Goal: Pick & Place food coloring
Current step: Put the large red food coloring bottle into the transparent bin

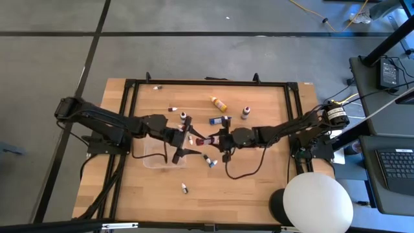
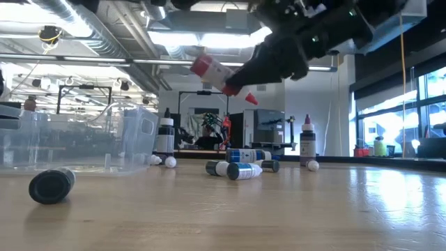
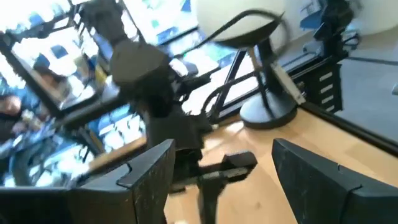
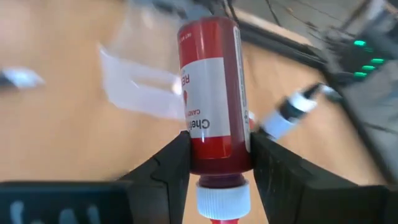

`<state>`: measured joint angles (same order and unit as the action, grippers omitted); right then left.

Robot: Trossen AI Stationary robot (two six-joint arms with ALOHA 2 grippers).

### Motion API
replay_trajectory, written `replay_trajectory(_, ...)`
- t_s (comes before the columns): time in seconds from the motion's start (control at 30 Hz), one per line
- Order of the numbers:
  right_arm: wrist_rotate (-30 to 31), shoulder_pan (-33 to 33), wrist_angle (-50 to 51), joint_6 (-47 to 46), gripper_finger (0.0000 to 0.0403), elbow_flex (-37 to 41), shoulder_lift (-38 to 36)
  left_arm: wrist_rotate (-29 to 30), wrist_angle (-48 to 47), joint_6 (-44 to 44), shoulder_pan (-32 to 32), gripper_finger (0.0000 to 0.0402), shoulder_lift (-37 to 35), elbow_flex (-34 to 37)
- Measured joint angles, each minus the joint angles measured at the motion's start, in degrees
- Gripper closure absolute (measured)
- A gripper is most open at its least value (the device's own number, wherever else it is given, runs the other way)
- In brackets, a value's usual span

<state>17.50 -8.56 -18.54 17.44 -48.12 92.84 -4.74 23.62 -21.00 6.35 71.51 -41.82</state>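
Note:
The red bottle hangs high over the wooden table, short of the clear tray. My right gripper needs to lower the bottle about 8 cm before letting go of it.
The food coloring bottles lie scattered on the wooden table (image 1: 259,181): a yellow one (image 1: 218,102), a blue one (image 1: 220,120) and a dark one (image 1: 246,112) among them. My right gripper (image 1: 215,139) is near the table's middle, shut on a red bottle (image 4: 214,93) with a white label, held high above the table in the low view (image 2: 214,73). My left gripper (image 3: 217,180) stands open just left of it (image 1: 183,141), above the clear tray's (image 1: 155,157) right end, with nothing between its fingers. My right gripper pinches the red bottle's shoulder end (image 4: 217,163), just above its white cap ring (image 4: 221,199), between the two fingers (image 4: 166,167). The bottle lies along the fingers, its base pointing out past the fingertips. It is lifted clear of the table and tilted, base higher than cap (image 2: 249,99).
The clear plastic tray (image 2: 77,139) sits left of centre. Small bottles lie near the front (image 1: 185,188) and by the grippers (image 1: 209,160); a dark one (image 2: 51,185) lies close to the low camera. A black frame (image 1: 129,84) borders the table. A white lamp (image 1: 317,200) stands front right.

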Motion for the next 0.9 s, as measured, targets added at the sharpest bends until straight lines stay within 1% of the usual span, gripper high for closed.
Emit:
replay_trajectory(0.1,4.1,-0.2,8.3,6.1,0.0247,-4.7,0.0,3.3,-4.1,1.8,0.0,0.0137,-2.1,0.0)
replay_trajectory(0.2,5.8,-0.3,15.2,13.3,0.0247,-9.0,0.0,5.9,-7.5,3.6,0.0,0.0137,-3.4,0.0)
replay_trajectory(0.27,6.7,-0.3,19.3,18.9,0.0247,-11.1,0.0,7.5,-9.4,4.7,0.0,0.0137,-4.0,0.0)
replay_trajectory(0.37,9.7,-0.4,23.5,28.8,0.0247,-13.0,0.0,9.4,-12.8,5.9,0.0,0.0137,-4.5,0.0)
replay_trajectory(0.47,14.4,-0.9,24.8,42.1,0.0247,-13.1,0.0,11.3,-15.5,6.7,0.0,0.0137,-4.6,0.0)
replay_trajectory(0.57,19.6,-1.5,24.4,58.2,0.0247,-13.1,0.4,12.7,-17.7,7.0,0.0,0.0137,-4.6,0.0)
replay_trajectory(0.63,21.1,-1.8,25.2,69.6,0.0247,-13.1,0.6,12.8,-18.8,7.0,0.0,0.0137,-4.6,0.0)
replay_trajectory(0.7,21.1,-1.9,25.1,79.6,0.0247,-13.1,1.1,12.8,-19.3,7.0,0.0,0.0137,-4.6,0.0)
replay_trajectory(0.8,18.1,-2.0,27.6,92.6,0.0247,-13.1,1.9,12.8,-19.6,7.0,0.0,0.0137,-4.6,0.0)
replay_trajectory(0.83,17.0,-2.0,27.6,96.3,0.0247,-13.1,2.5,12.8,-19.6,7.0,0.0,0.0137,-4.6,0.0)
replay_trajectory(0.9,16.6,-2.2,29.0,100.8,0.0247,-13.1,3.7,12.8,-19.6,7.6,0.0,0.0137,-4.6,0.0)
